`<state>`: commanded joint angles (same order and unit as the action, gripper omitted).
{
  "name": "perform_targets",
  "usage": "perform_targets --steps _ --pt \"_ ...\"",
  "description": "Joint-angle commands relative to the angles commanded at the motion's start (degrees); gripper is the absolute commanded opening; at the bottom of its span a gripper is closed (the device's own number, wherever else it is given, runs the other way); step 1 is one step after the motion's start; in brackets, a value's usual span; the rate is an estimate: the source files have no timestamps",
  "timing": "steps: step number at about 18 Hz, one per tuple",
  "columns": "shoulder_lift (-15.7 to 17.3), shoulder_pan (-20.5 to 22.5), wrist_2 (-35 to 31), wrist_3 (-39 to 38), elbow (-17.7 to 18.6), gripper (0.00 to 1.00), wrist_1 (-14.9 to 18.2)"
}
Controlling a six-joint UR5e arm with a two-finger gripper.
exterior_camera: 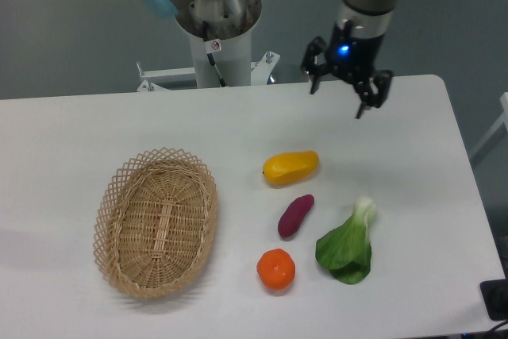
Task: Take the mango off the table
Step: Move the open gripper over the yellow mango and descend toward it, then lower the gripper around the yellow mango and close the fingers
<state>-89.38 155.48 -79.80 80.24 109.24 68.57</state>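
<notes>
The mango needs to be picked up. My gripper should hold it around its smooth middle (291, 167) next.
The mango (290, 167), smooth and yellow-orange, lies on its side near the middle of the white table (95, 129). My gripper (340, 96) hangs in the air above the table's far edge, up and to the right of the mango and well apart from it. Its black fingers are spread open with nothing between them, and a blue light glows on its body.
A purple sweet potato (295, 215) lies just in front of the mango, a round orange fruit (275, 268) further forward, and a leafy green vegetable (348, 245) to the right. A wicker basket (156, 221) sits at the left. The robot's base column (218, 29) stands behind the table.
</notes>
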Motion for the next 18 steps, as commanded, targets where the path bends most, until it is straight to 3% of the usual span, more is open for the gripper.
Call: perform_targets --steps 2,8,13,18 --pt "-1.9 -2.2 -0.3 0.7 1.8 1.00 -2.2" --pt "-8.6 -5.7 -4.8 3.7 1.7 1.00 -8.1" --pt "-11.6 -6.9 -7.2 9.0 1.6 1.00 -9.4" --pt "-15.0 -10.3 -11.4 7.6 3.8 1.00 -18.2"
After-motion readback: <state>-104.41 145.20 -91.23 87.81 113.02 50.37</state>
